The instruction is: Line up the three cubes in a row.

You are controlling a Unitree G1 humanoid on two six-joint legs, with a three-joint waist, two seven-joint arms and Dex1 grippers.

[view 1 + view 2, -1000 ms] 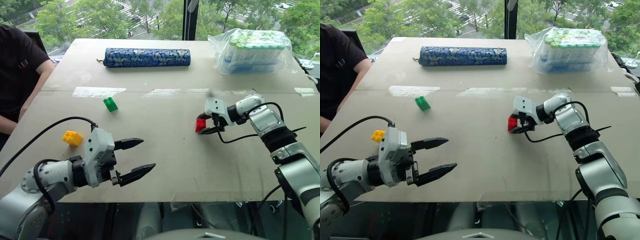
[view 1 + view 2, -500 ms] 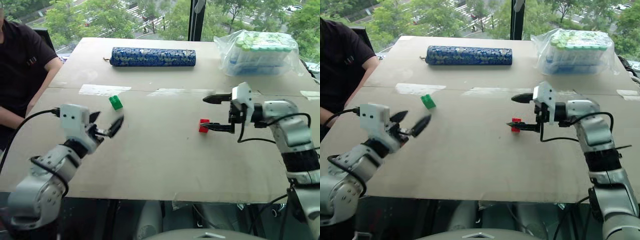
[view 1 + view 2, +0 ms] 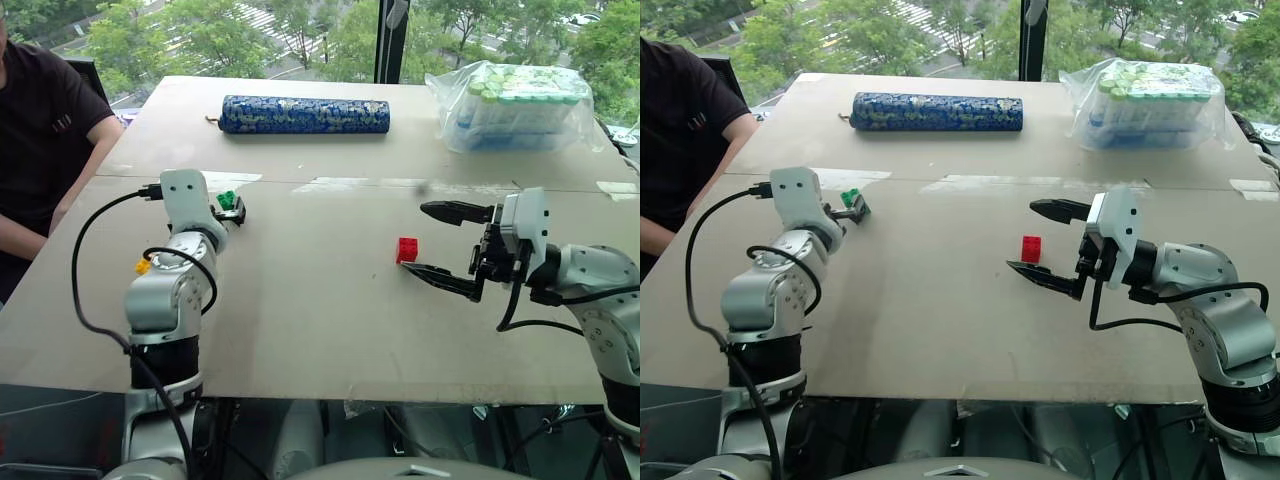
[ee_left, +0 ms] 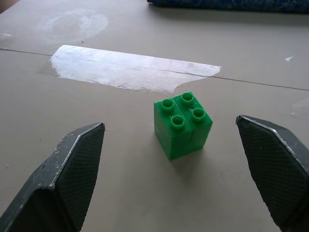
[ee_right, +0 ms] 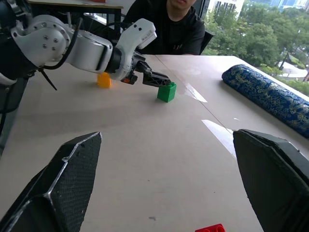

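Observation:
My left gripper should move about 4 cm toward the green cube (image 3: pixel 226 200) and lower about 3 cm next, before it closes on the cube, since my fingers stop short of it and closing now would miss.
The green cube (image 4: pixel 182 124) stands on the table at the left, studs up. My left gripper (image 3: pixel 234 209) is open right in front of it, with a black finger (image 4: pixel 77 159) on each side, and touches nothing. The red cube (image 3: pixel 407 249) sits free on the table near the middle. My right gripper (image 3: pixel 1020 235) is open wide, raised and level, its tips just short of the red cube and apart from it. The yellow cube (image 5: pixel 104 79) lies nearer the left edge, partly hidden behind my left arm in the left eye view and fully hidden in the right eye view.
A blue patterned roll (image 3: pixel 300 113) lies at the back of the table (image 3: pixel 330 330). A plastic bag of green-capped bottles (image 3: pixel 520 105) stands back right. A person in a black shirt (image 3: pixel 40 140) sits at the left edge. Pale tape strips cross the table's seam.
My right gripper let go of the red cube, opened wide, and drew back and up. My left arm swung from the front edge to the green cube. The camera also shifted.

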